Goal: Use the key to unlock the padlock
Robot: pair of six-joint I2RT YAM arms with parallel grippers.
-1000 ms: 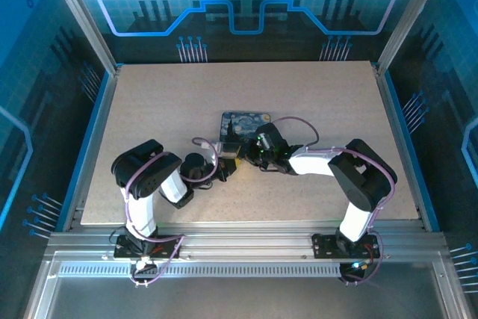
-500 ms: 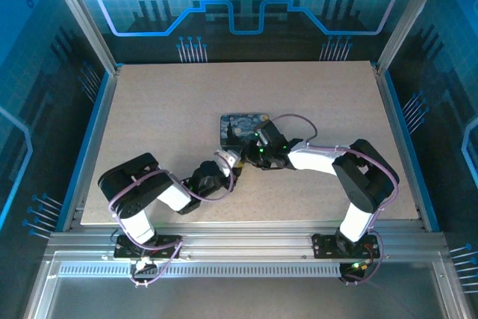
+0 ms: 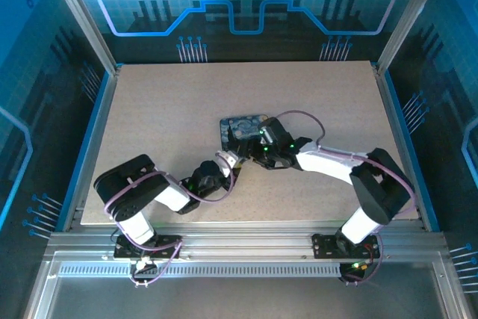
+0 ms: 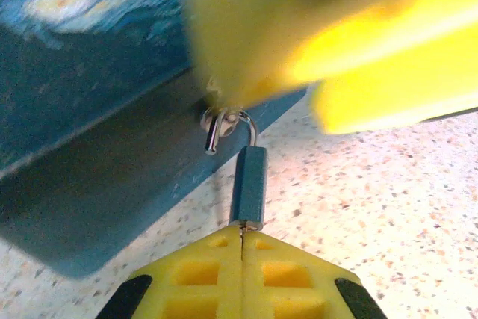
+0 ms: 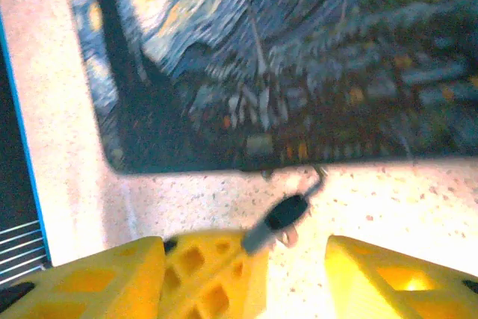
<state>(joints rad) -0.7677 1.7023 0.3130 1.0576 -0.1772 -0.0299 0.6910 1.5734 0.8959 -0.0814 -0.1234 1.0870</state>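
My right gripper isn't ready to close on the lock body yet. It needs to go lower first, because its fingers are above the whole lock body (image 5: 277,222) on either side.
The padlock (image 4: 249,184) hangs by its silvery shackle (image 4: 228,121) from the front of the dark box (image 4: 82,177) with the swirly painted top (image 5: 299,57). One shackle leg stands free beside the lock body. My left gripper (image 4: 241,235) is shut, tips pressed to the padlock's bottom, with a sliver of the key (image 4: 243,228) between them. My right gripper (image 5: 246,259) is open, its fingers (image 5: 396,274) either side of the padlock (image 5: 284,218) and apart from it. In the top view, left gripper (image 3: 230,160) and right gripper (image 3: 252,153) meet at the box (image 3: 240,126).
The pale speckled table (image 3: 149,110) is ringed by a blue rim and metal posts (image 3: 82,16). Purple cables (image 3: 302,121) loop off both arms near the box. Both arms crowd the middle front of the table.
My right gripper has opened and let go of the padlock, and its elbow has swung right. The left arm dropped low toward the box earlier and holds there, still shut.
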